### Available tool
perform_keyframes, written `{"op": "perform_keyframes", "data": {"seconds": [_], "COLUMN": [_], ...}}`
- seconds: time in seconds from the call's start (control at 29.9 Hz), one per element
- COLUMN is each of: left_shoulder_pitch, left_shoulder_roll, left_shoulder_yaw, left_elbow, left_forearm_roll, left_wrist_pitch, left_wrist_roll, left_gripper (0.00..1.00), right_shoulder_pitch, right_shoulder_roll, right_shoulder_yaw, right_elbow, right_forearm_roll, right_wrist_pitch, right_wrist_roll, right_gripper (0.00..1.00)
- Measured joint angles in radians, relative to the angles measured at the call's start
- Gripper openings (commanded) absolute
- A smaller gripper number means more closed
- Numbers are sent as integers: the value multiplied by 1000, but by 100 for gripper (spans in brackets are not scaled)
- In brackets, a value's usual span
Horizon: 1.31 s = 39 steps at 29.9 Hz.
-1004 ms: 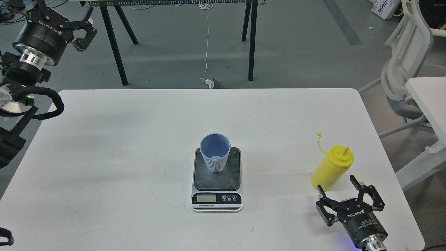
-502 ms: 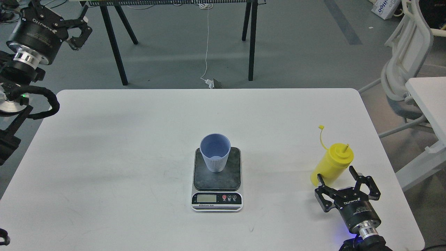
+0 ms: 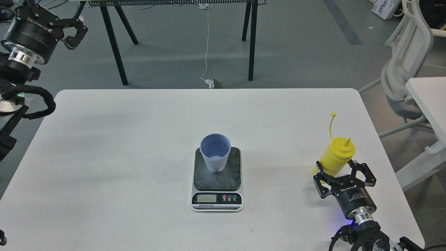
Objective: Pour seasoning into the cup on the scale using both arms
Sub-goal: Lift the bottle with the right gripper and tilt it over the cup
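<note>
I will next pour seasoning into the cup point(image 3: 215, 157), so I will grab the yellow seasoning bottle point(image 3: 326, 164) by its upper body, near the cap, with my right gripper.
A light blue ribbed cup point(image 3: 215, 157) stands upright on the dark plate of the scale point(image 3: 231, 176) at the middle of the white table point(image 3: 122, 146). The yellow seasoning bottle point(image 3: 336, 155) stands near the table's right edge, nozzle up, its tethered cap point(image 3: 333, 114) sticking up behind. My right gripper point(image 3: 336, 168) is open, its fingers on either side of the bottle's lower body. My left gripper point(image 3: 77, 29) is open and empty, held high beyond the table's far left corner.
A white chair point(image 3: 404, 66) and a second white table point(image 3: 430, 101) stand to the right. Black trestle legs point(image 3: 251, 38) and a white cable point(image 3: 207, 45) are on the floor behind the table.
My right gripper has moved forward until its fingers flank the bottle. The bottle's top and cap tether have shifted up and right. My left gripper has drifted up and left.
</note>
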Motion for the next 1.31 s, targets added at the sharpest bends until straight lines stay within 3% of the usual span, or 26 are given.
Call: {"op": "perform_keyframes", "data": {"seconds": [0.27,0.4,0.67,0.87,1.07,1.31], "left_shoulder_pitch": [0,0,0,0,0,0], "left_shoulder_roll": [4,5,6,7,8,22], "left_shoulder_yaw": [0,0,-29,-31,-32,-32], "left_elbow": [0,0,-1,-1,-2,-2], "left_forearm_roll": [0,0,-2,-2,-2,-2], "left_wrist_pitch": [0,0,-6,-10,-11,-11], "left_wrist_roll": [-2,-5,-7,-9,-11,-11], "left_gripper": [100,100,99,99,100,99], "right_shoulder_pitch": [38,81,325,556,848,1054], "right_shoulder_roll": [1,-25,-262,-339,-347,-297], "right_shoulder_yaw": [-5,-4,-2,-123,-446,-737], "right_elbow": [-6,15,143,168,172,187], "right_forearm_roll": [-1,-10,-231,-487,-698,-1032], "right_wrist_pitch": [0,0,-6,-165,-374,-587], "right_wrist_roll": [-4,-4,-11,-53,-54,-52], "right_gripper": [51,51,49,47,46,45]}}
